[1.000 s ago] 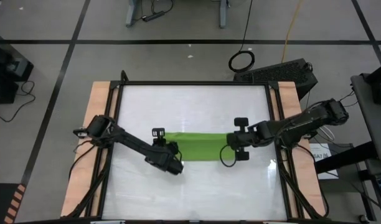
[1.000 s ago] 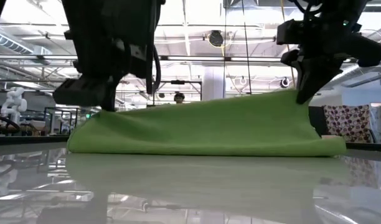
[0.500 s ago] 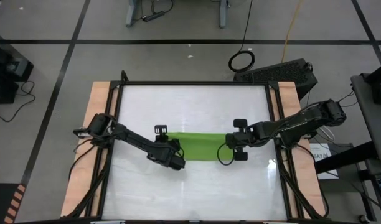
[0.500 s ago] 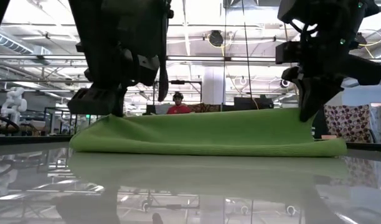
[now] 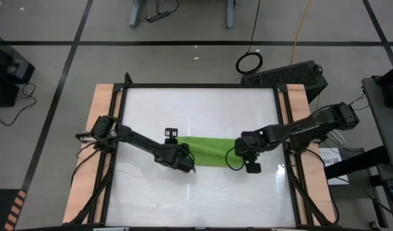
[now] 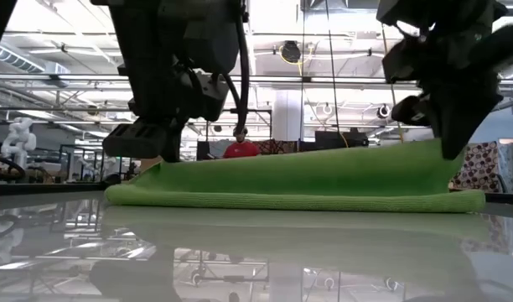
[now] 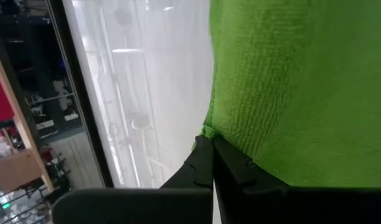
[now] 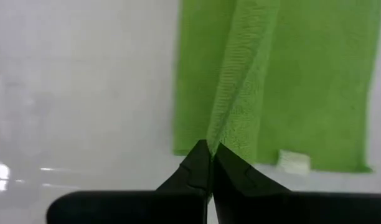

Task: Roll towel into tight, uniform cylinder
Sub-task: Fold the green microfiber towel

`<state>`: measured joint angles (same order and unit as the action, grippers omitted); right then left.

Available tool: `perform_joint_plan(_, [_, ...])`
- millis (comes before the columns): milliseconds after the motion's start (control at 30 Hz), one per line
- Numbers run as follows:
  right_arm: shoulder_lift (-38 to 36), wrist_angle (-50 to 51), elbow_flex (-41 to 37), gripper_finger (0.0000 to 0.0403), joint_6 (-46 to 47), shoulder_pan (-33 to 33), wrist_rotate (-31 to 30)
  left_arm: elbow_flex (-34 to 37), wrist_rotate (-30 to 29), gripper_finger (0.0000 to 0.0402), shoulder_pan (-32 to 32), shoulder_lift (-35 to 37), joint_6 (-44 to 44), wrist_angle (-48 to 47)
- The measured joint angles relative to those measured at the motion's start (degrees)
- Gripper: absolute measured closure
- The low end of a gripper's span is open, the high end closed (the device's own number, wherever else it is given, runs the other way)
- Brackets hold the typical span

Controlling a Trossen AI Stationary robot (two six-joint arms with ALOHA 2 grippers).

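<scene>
My right gripper holds the towel's raised fold (image 8: 238, 102) and should keep holding it until the fold reaches the towel's opposite long edge, because the fold is still short of it.
The lime-green towel (image 5: 210, 153) lies as a narrow folded strip across the middle of the white table (image 5: 196, 109); its lower fold (image 6: 298, 201) rests on the tabletop. My left gripper (image 5: 185, 162) is shut on the towel's left end, and it also shows in the low view (image 6: 146, 153). My right gripper (image 5: 240, 156) is shut on the towel's right end, and it also shows in the low view (image 6: 448, 153). A small white label (image 8: 293, 162) shows at the towel's edge near my right gripper. My left gripper pinches the corner of the towel's upper layer (image 7: 207, 130) at its left end between its two shut fingers. The fingers slant down from above. The held corner is raised a little, and the rest lies on the table. My right gripper pinches the towel's upper edge (image 8: 216, 138) at its right end between its two shut fingers, slanting down from above. The cloth rises in a ridge (image 8: 240, 74) to the fingers, and the layer below lies flat on the table.
Bare white tabletop lies on all sides of the towel inside the black frame (image 5: 200, 86). Wooden side boards (image 5: 100, 128) flank the table. Behind the table, in the low view, a person in red (image 6: 240, 147) is far off in the room.
My right gripper has gone toward the table's near edge with the towel's upper edge, and my left one toward the right edge. The raised layer has come down lower over the bottom layer, the strip is about as wide as before, and its left end has shifted right.
</scene>
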<state>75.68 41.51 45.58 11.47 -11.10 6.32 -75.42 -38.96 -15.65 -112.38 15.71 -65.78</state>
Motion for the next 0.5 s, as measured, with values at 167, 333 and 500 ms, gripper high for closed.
perform_joint_plan(167, [-3.97, -4.1, 0.01, 0.0403, -0.17, -0.93, 7.32, -0.09, 0.8, 0.0401, -0.14, 1.24, 0.0, -1.97])
perform_joint_plan(333, [-8.59, -5.75, 0.12, 0.0403, -0.27, -1.04, 13.08, -0.17, 1.35, 0.0401, -1.11, 5.24, 0.0, -2.67])
perform_joint_plan(500, [-10.31, -3.44, 0.12, 0.0403, -0.37, -0.73, 8.36, -0.17, 2.71, 0.0401, -1.23, 9.21, -2.6, 1.37])
